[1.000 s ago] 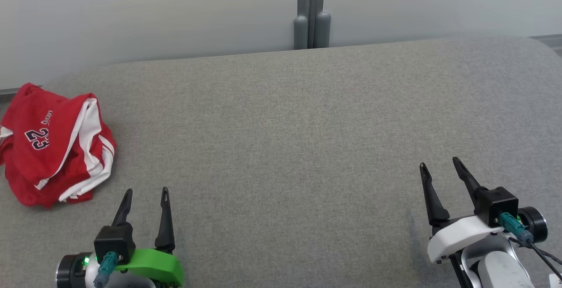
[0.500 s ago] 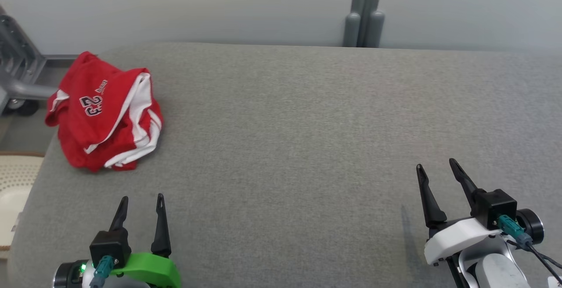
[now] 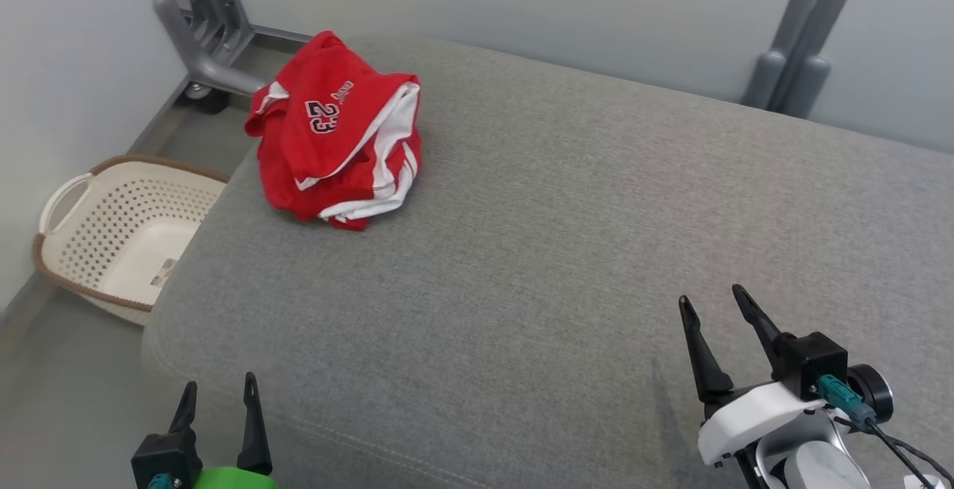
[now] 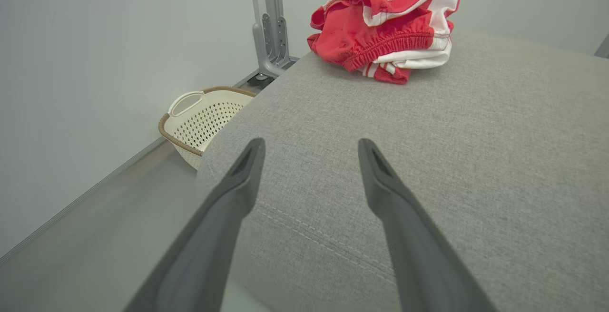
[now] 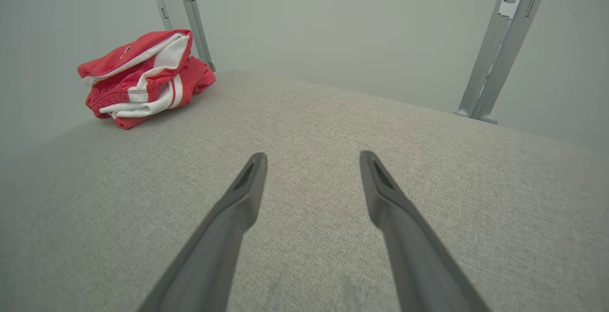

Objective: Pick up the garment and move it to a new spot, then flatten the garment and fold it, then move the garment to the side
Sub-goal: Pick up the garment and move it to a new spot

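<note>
My left gripper should next bring the garment to a new spot for flattening, and it should grab the garment by its hem beside the number 23.
The garments are two crumpled red pieces with white stripes and the number 23, lying bunched together near the far left corner of the grey cushioned surface. The left wrist view shows the garments well ahead of the fingers, and the right wrist view has the garments far off to the left. My left gripper hangs open at the near left edge, nothing between its fingers. My right gripper stands open over the near right of the surface, also empty.
A cream perforated laundry basket sits on the floor beside the surface's left end. A grey metal frame leg stands behind the garments, and a grey post rises at the back right against the pale wall.
The head camera has swung left, so the whole picture shifted right and the basket and floor came into view. The garments lie as before; both grippers stay open.
</note>
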